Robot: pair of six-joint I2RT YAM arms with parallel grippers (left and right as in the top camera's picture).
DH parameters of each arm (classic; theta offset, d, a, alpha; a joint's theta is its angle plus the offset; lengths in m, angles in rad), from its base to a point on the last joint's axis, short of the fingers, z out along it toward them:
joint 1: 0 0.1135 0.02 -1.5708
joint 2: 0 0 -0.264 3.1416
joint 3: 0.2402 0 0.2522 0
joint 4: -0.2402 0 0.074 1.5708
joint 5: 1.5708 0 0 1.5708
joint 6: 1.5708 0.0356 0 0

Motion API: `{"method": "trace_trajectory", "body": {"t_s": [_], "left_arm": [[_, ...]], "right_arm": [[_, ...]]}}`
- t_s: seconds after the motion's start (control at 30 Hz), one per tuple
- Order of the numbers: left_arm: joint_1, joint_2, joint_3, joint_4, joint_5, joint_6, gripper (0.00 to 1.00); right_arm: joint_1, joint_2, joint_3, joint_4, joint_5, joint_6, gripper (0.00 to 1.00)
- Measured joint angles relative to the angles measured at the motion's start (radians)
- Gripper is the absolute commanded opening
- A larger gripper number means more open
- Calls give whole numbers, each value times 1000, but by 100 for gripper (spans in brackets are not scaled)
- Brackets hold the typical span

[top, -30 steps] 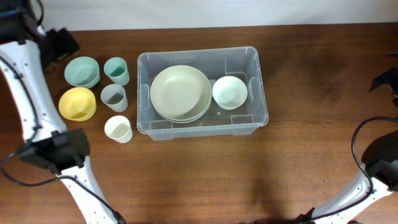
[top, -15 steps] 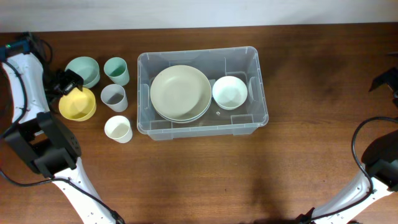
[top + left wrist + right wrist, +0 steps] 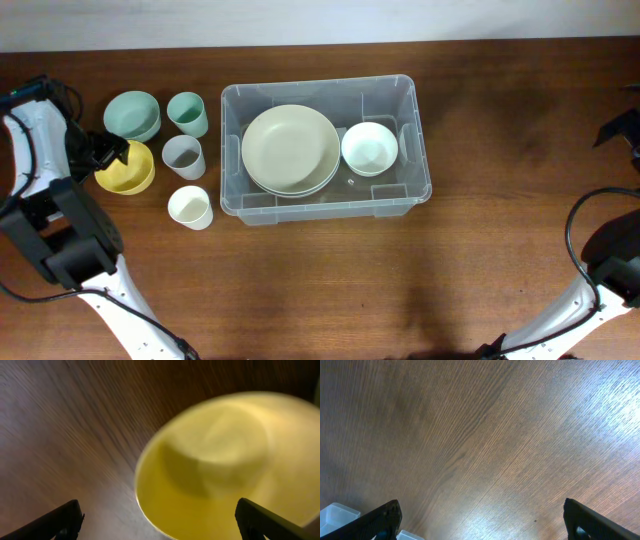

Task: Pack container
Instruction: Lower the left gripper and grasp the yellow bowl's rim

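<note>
I need to lower my left gripper before I close on the yellow bowl. The yellow bowl's rim (image 3: 104, 165) (image 3: 143, 512) is below my left gripper's fingers, so they would miss it if I closed now.
The clear plastic container (image 3: 318, 84) stands mid-table. It holds stacked beige plates (image 3: 290, 150) on the left and a white bowl (image 3: 369, 148) on the right. My left gripper (image 3: 106, 151) hovers over the back-left rim of a yellow bowl (image 3: 128, 172). In the left wrist view the gripper (image 3: 160, 527) is open, one finger over the table and the other over the yellow bowl (image 3: 225, 460), gripping nothing. My right gripper (image 3: 482, 522) is open over bare wood at the far right, with a corner of the container (image 3: 335, 512) at the frame's lower left.
Left of the container stand a green bowl (image 3: 132, 115), a teal cup (image 3: 187, 113), a grey cup (image 3: 183, 156) and a white cup (image 3: 189, 207). The right arm's base and cable (image 3: 600, 270) sit at the right edge.
My left gripper has swung from the back-left corner to over the yellow bowl's rim, still open. The right arm has not moved.
</note>
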Motion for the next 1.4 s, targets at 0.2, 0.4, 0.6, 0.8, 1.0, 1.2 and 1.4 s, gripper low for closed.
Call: {"method": "trace_trajectory", "body": {"t_s": [0.2, 0.4, 0.6, 0.8, 1.0, 1.2, 1.4], "left_arm": [[5, 0, -53, 55, 0, -3, 99], [4, 0, -95, 105, 1, -4, 99], [4, 0, -150, 143, 2, -7, 93], [4, 0, -197, 183, 16, -11, 74], [4, 0, -198, 190, 23, -15, 56], [4, 0, -198, 190, 23, -16, 28], [4, 0, -198, 190, 23, -6, 8]], "right_arm": [[0, 0, 0, 0, 0, 0, 99], [0, 0, 0, 0, 0, -1, 99], [0, 0, 0, 0, 0, 0, 99], [0, 0, 0, 0, 0, 0, 99], [0, 0, 0, 0, 0, 0, 99], [0, 0, 0, 0, 0, 0, 99], [0, 0, 0, 0, 0, -1, 99]]}}
